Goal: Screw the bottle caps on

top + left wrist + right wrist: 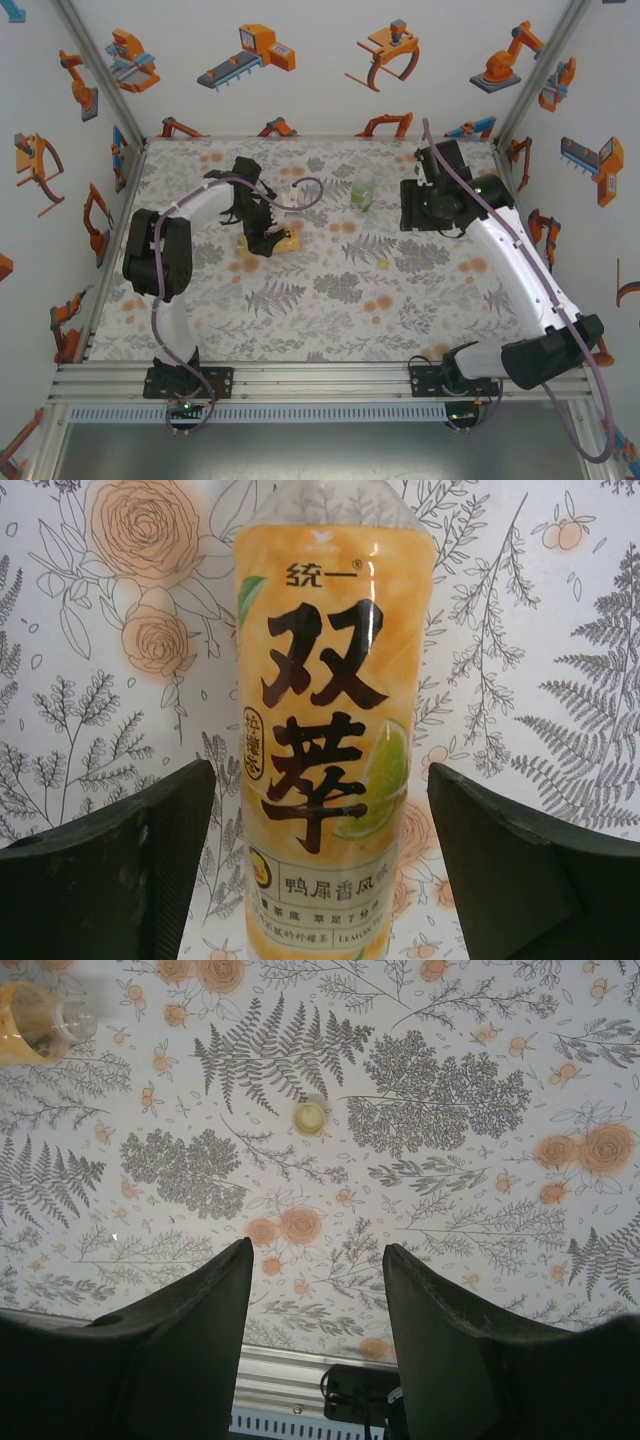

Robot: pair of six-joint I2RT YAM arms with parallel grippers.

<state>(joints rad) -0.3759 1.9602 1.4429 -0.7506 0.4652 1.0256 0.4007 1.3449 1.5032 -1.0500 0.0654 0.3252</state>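
Observation:
Next, my left gripper takes hold of the amber-yellow bottle around its labelled body [267, 243] [324, 805], which leaves the clear neck free for screwing the cap on.
An amber-yellow bottle [325, 730] with a yellow label lies on its side on the table, at left of centre in the top view [285, 241]. My left gripper [322, 775] is open astride its body, a narrow gap showing at each finger; from above it sits low over the bottle [262, 238]. The bottle's clear neck [72, 1020] shows in the right wrist view. A pale yellowish bottle cap [309, 1117] lies alone on the cloth [385, 263]. A clear bottle [362, 191] with a green-white band stands at the back. My right gripper [317, 1245] is open and empty, raised at the back right [418, 208].
The table [300, 320] has a floral cloth and is boxed in by white walls with aluminium posts. A metal rail [320, 385] carrying both arm bases runs along the near edge. The right arm's long link [520, 270] crosses the right side.

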